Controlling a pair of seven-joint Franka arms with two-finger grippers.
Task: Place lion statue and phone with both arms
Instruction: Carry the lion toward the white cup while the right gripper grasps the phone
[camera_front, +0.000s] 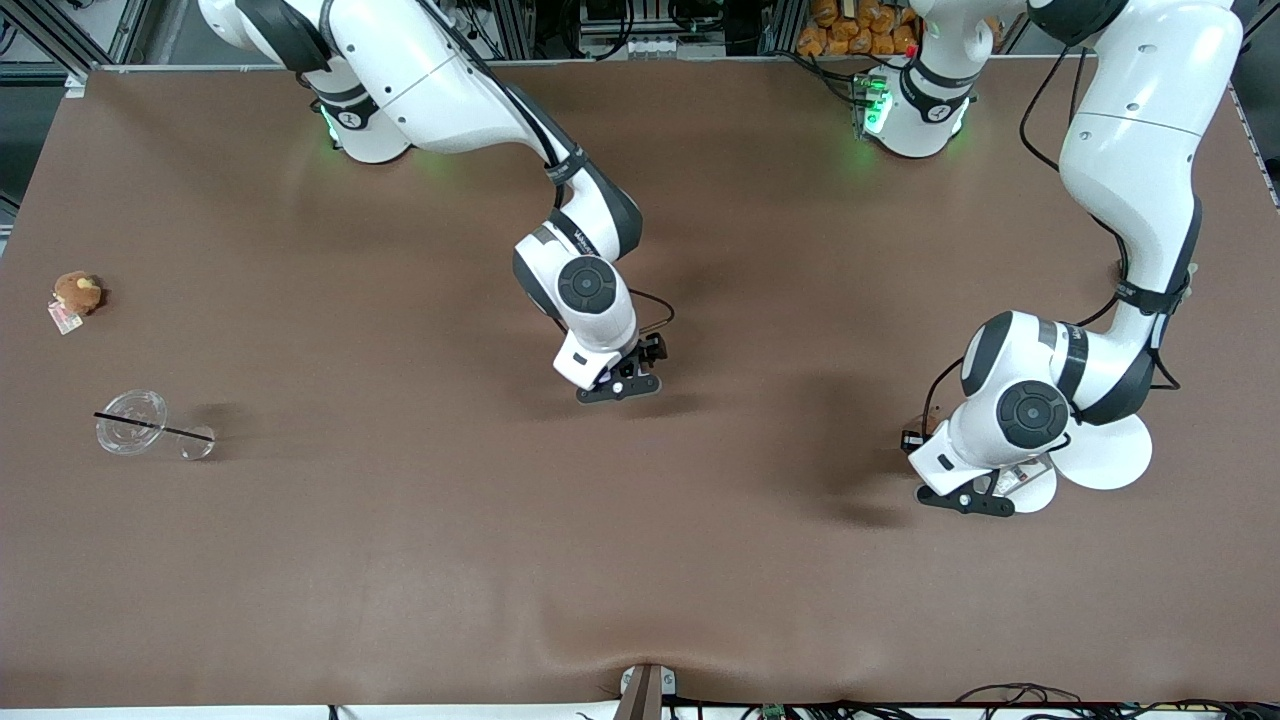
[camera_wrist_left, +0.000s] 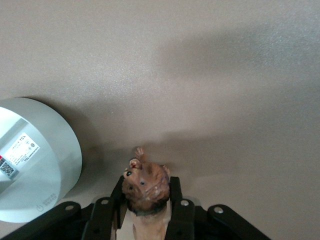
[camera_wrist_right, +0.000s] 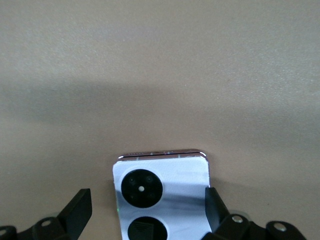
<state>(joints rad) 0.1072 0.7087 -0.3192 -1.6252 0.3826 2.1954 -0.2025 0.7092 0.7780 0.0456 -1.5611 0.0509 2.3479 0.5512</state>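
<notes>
The lion statue (camera_wrist_left: 146, 186) sits low on the tabletop beside the white container in the left wrist view, so it is now time for my left gripper to open.
The lion statue (camera_wrist_left: 146, 186), a small reddish-brown figurine, is gripped between the fingers of my left gripper (camera_wrist_left: 148, 195). The left gripper (camera_front: 968, 500) is low over the table, right beside a white round container (camera_front: 1100, 452), at the left arm's end. The lion is hidden in the front view. The pale lavender phone (camera_wrist_right: 167, 172) lies flat with its two black camera circles up. My right gripper (camera_wrist_right: 147, 200) is open around it, one finger (camera_wrist_right: 77, 210) apart from it, the other at its edge. The right gripper (camera_front: 622, 385) is low over the table's middle and hides the phone in the front view.
The white container also shows in the left wrist view (camera_wrist_left: 35, 160). A tan plush toy with a tag (camera_front: 77, 292) and a clear cup with a black straw (camera_front: 131, 421) lie at the right arm's end of the brown table (camera_front: 400, 560).
</notes>
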